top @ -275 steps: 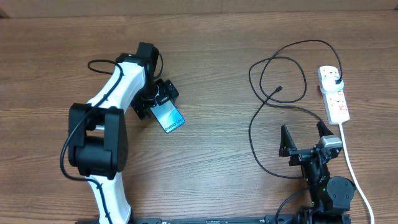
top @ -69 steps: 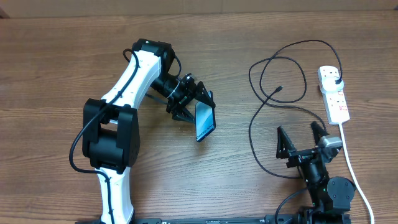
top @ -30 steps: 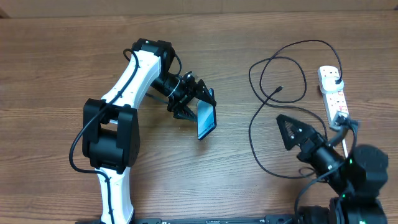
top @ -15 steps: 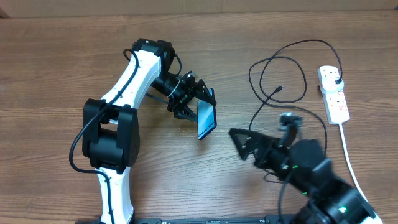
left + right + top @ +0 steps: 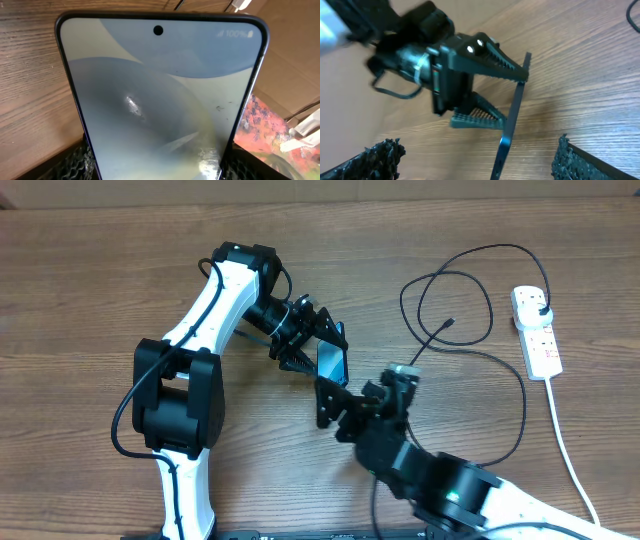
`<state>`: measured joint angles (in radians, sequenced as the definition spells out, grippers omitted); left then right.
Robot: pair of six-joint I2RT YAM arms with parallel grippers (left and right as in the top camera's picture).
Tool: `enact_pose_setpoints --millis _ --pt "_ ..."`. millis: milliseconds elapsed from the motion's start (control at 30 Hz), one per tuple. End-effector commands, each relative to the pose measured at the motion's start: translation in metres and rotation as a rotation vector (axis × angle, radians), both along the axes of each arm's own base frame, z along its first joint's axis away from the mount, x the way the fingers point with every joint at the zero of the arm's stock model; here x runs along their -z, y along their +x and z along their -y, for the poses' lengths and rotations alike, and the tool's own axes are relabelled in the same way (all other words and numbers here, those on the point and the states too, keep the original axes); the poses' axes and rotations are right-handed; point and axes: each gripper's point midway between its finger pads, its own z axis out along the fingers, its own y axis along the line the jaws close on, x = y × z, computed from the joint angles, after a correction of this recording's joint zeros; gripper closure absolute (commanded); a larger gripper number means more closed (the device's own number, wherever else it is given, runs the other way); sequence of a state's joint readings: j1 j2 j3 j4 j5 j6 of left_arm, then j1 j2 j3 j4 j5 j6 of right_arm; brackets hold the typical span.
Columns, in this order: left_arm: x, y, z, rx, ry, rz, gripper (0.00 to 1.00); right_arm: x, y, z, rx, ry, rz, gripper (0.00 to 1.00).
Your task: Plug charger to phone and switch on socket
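Observation:
I need to grab the phone's thin edge [image 5: 338, 381] [image 5: 502, 150] across screen and back with my right gripper. That leaves my left gripper free to regrip for plugging in the charger.
The phone [image 5: 333, 362] is raised off the table on its edge, and my left gripper [image 5: 318, 345] is shut on it. In the left wrist view its pale blue-grey screen [image 5: 160, 95] fills the frame, with a finger [image 5: 75, 161] at each side. My right gripper [image 5: 345, 395] stands open just below the phone. In the right wrist view the phone's thin edge [image 5: 509, 131] hangs between my wide-apart fingertips [image 5: 381, 156], untouched. The charger [image 5: 450, 280] lies looped at the right, its connector tip [image 5: 451, 323] free on the table and its plug [image 5: 540, 308] in the socket [image 5: 538, 340].
The socket's thick white cord [image 5: 567, 445] runs down toward the front right edge. The charger's lower loop [image 5: 522, 405] curves beside my right arm. Bare wooden table [image 5: 80, 290] spreads at the left and far side.
My right arm has swung left from beside the socket to just under the phone, its gripper still open. The left arm and the phone have risen.

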<state>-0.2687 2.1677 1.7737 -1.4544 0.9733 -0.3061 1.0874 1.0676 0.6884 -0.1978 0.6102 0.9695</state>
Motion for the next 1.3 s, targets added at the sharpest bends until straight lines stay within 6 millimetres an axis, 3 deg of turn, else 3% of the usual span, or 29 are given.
enact_pose_setpoints --millis 0,233,467,633,800,1067,1267 --pt "-0.012 0.006 0.006 -0.001 -0.059 0.026 0.33 0.001 0.011 -0.010 0.042 -0.001 0.021 0.00" --pt "-0.012 0.005 0.006 -0.002 -0.058 0.023 0.33 0.005 0.017 -0.021 0.043 0.018 0.031 0.02" --pt "-0.012 0.005 0.006 -0.002 -0.059 0.023 0.33 0.019 0.020 -0.023 0.069 0.032 -0.008 0.24" --pt "-0.012 0.005 0.006 -0.002 -0.058 0.023 0.33 0.035 0.022 -0.030 0.080 0.066 -0.062 0.28" --pt "-0.012 0.005 0.006 -0.002 -0.059 0.023 0.33 0.036 0.030 -0.025 0.106 0.070 -0.058 0.34" --pt "-0.012 0.006 0.006 -0.002 -0.059 0.025 0.33 0.039 0.043 -0.022 0.138 0.084 -0.053 0.59" --pt "-0.012 0.006 0.006 -0.002 -0.059 0.026 0.33 0.037 0.043 -0.028 0.119 0.109 -0.053 0.63"
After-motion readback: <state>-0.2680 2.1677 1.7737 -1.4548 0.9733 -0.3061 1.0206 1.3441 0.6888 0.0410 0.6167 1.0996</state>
